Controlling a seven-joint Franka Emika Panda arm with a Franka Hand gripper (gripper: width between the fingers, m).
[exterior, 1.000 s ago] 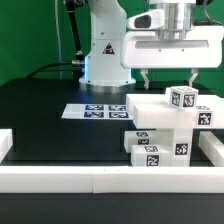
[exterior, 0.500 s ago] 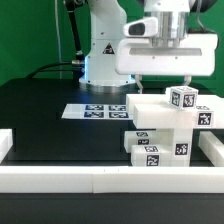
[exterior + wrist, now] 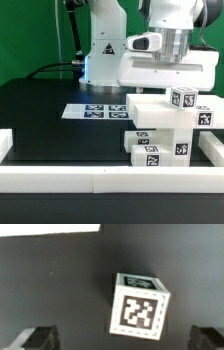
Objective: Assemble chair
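My gripper's fingers are still above the block, so it is too early to close and closing now would miss it. My gripper goes down to the block first.
The chair parts (image 3: 163,128) are chunky white blocks with black-and-white tags, stacked at the exterior view's right. A small tagged block (image 3: 183,98) sits on top, with a white slab (image 3: 150,108) beside it. My gripper (image 3: 165,90) hangs low behind this stack, and its fingers are mostly hidden behind the parts. In the wrist view, one tagged white block (image 3: 140,305) stands on the dark table. My gripper (image 3: 125,341) is open, its two dark fingertips (image 3: 40,339) spread wide on either side and touching nothing.
The marker board (image 3: 100,111) lies flat on the black table at the exterior view's left of the stack. A white rail (image 3: 100,178) borders the table's front, with short white walls at both sides. The robot base (image 3: 100,50) stands behind.
My gripper has come down behind the stack over the last second. The parts have not moved.
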